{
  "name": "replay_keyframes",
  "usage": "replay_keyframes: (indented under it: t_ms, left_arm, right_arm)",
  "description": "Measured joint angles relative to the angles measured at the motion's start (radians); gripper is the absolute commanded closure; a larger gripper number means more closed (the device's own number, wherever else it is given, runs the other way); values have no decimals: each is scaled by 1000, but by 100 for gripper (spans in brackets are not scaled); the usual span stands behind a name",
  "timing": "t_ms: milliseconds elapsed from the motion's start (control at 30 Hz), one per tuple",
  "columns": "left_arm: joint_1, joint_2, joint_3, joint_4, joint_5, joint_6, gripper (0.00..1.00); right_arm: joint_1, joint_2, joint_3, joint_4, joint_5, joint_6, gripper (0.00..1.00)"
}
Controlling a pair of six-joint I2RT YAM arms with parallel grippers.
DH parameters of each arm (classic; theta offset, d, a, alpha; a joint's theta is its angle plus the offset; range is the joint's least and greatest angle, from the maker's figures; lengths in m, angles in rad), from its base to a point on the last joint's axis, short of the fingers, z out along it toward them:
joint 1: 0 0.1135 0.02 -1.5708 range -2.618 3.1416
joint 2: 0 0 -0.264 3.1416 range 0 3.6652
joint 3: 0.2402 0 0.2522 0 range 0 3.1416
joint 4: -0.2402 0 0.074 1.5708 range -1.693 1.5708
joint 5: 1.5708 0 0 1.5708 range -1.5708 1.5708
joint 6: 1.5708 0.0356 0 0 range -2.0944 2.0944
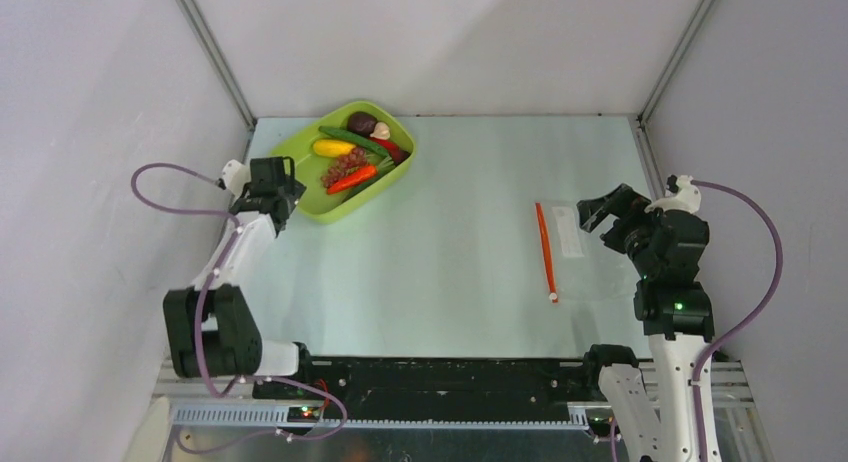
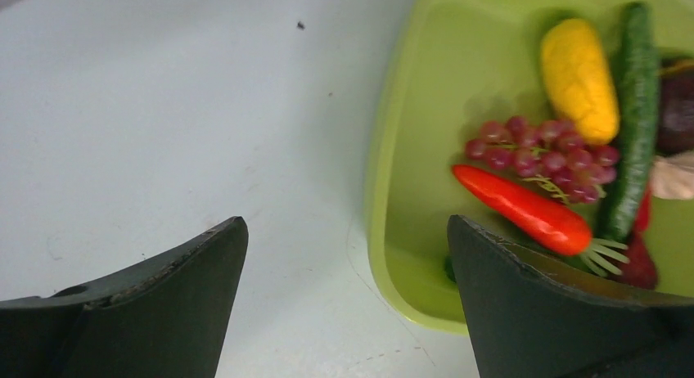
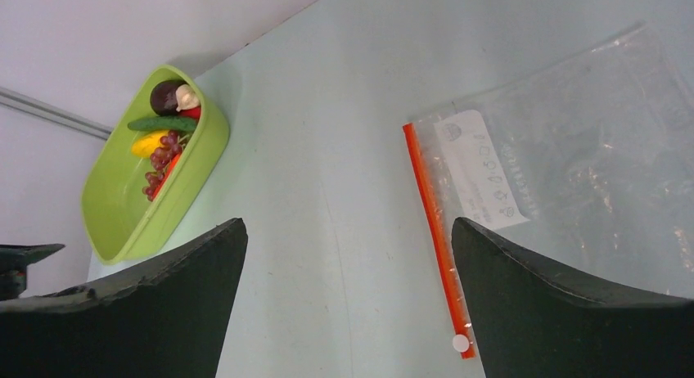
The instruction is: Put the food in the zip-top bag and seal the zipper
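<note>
The lime-green tray's rim (image 1: 298, 195) should be grabbed next by my left gripper, at the tray's food-free end farthest from the bag. Then the gripper can bring the food toward the bag (image 1: 600, 252).
The food lies in a lime-green tray (image 1: 312, 204): orange carrot (image 1: 351, 179), grapes (image 1: 343, 165), yellow lemon (image 1: 332, 147), green cucumber (image 1: 352, 139), red chili (image 1: 391, 149), maroon ball (image 1: 361, 121), pale garlic (image 1: 381, 131). The left wrist view shows the carrot (image 2: 524, 209), grapes (image 2: 540, 150), lemon (image 2: 579, 79) and cucumber (image 2: 634, 108). My left gripper (image 1: 282, 204) is open and empty beside the tray's near left corner. The clear zip-top bag (image 1: 600, 252) lies flat at the right, its orange-red zipper (image 1: 545, 250) facing left. My right gripper (image 1: 600, 210) is open above the bag's far edge. The right wrist view shows the zipper (image 3: 434, 235) and white slider (image 3: 461, 343).
Grey walls and metal frame posts (image 1: 215, 54) close in the table on three sides. The bag's white label (image 3: 477, 172) sits just right of the zipper. The tray also shows far off in the right wrist view (image 3: 123, 222).
</note>
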Motion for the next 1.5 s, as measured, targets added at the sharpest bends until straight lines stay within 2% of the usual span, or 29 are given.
replay_keyframes:
  t_ms: [333,400,467,500,533,567,633,867,967,1200,1500]
  left_arm:
    - [8,261,121,-32,21,-42,1]
    - [8,309,145,-35,32,-42,7]
    - [9,353,167,-40,45,-47,16]
    - [9,371,176,-44,53,-47,26]
    - [9,386,183,-48,59,-48,31]
    - [9,396,186,-51,66,-46,44]
    - [10,407,187,-55,80,-48,60]
    - [9,426,187,-32,179,48,83]
    - [10,425,173,3,226,85,98]
    - [-11,412,141,84,303,220,100]
    - [-160,374,85,132,420,374,100]
  right_arm:
    - [0,35,0,22,-37,0,0]
    - [0,40,-1,24,-41,0,0]
    - [0,42,-1,27,-42,0,0]
    - [0,44,-2,27,-42,0,0]
    - [0,46,-2,27,-43,0,0]
    - [-1,46,-2,27,-45,-1,0]
    - [-2,46,-2,27,-45,-1,0]
    - [-2,50,-2,26,-45,-9,0]
    - [-2,55,-2,22,-47,-15,0]
    - [-2,58,-2,8,-63,-32,0]
    - [-2,59,-2,-21,-88,-63,0]
